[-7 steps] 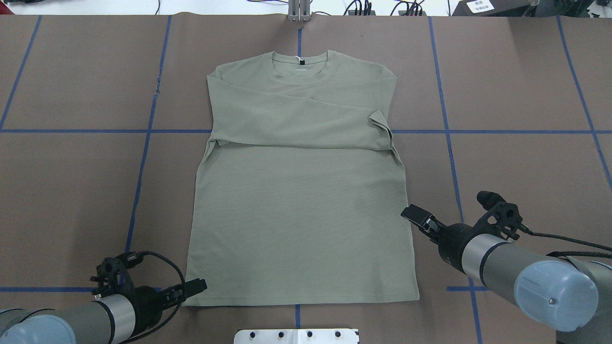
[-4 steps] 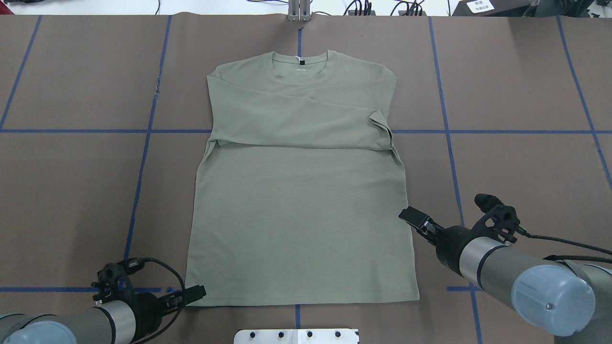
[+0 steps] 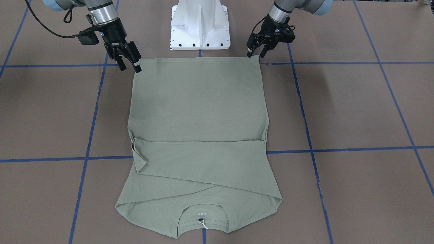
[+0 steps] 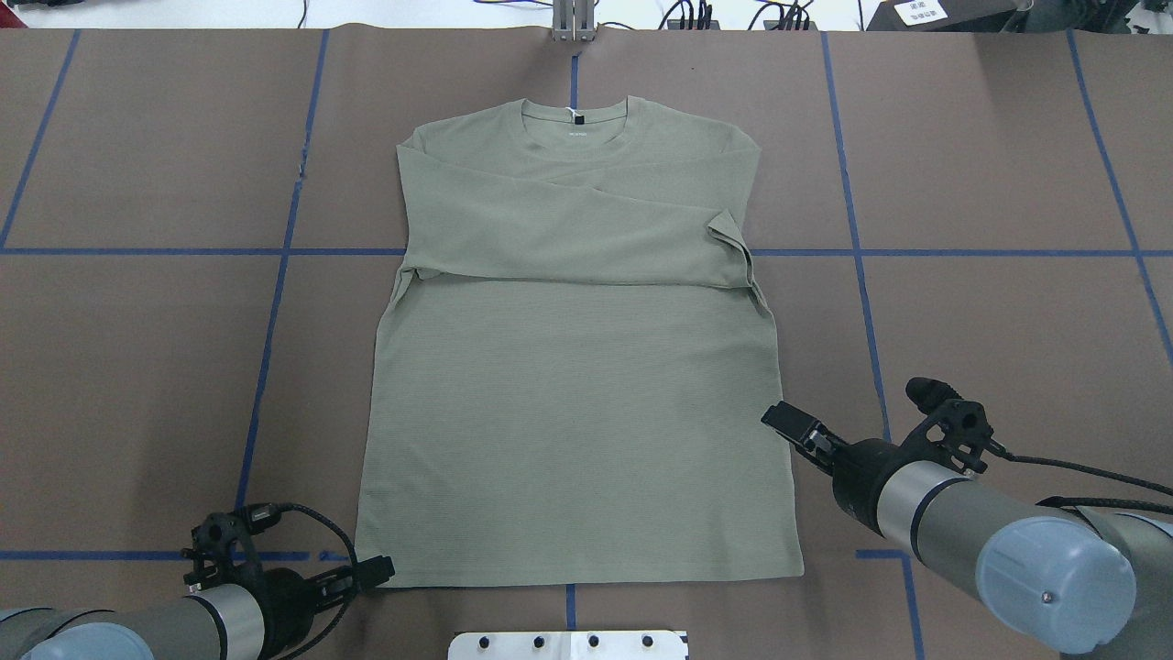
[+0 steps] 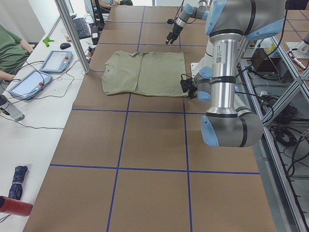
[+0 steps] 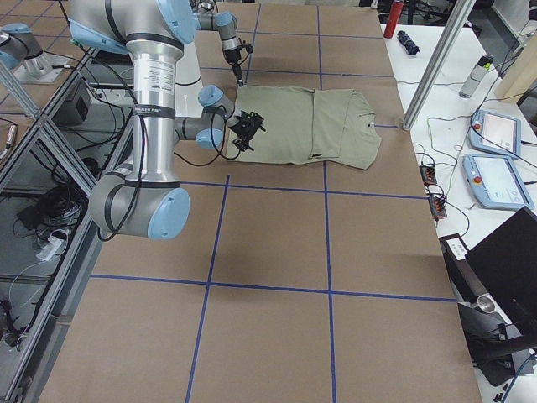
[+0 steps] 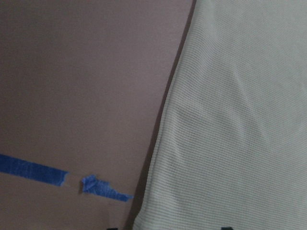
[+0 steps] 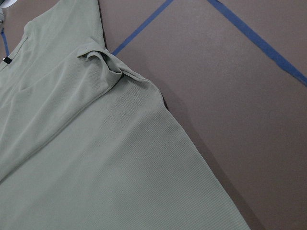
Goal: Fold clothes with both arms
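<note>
The shirt's body still needs to be folded up toward the shirt's collar. My right gripper needs to take hold of the shirt by its hem corner next.
The sage-green shirt lies flat on the brown table, collar at the far side, both sleeves folded across the chest. It also shows in the front view. My left gripper is open and low at the shirt's near-left hem corner, which it does not hold; in the front view its fingers straddle that corner. The left wrist view shows the shirt's side edge. My right gripper is open above the shirt's right side edge, near the hem; it also shows in the front view. The right wrist view shows the folded sleeve cuff.
The white pedestal base stands just behind the hem. Blue tape lines grid the brown table. A metal post stands at the far edge. Side desks hold tablets and bottles.
The left gripper has drawn back toward the near edge and sunk to the hem corner. The right gripper has shifted slightly left and nearer, over the shirt's edge. The shirt has not moved.
</note>
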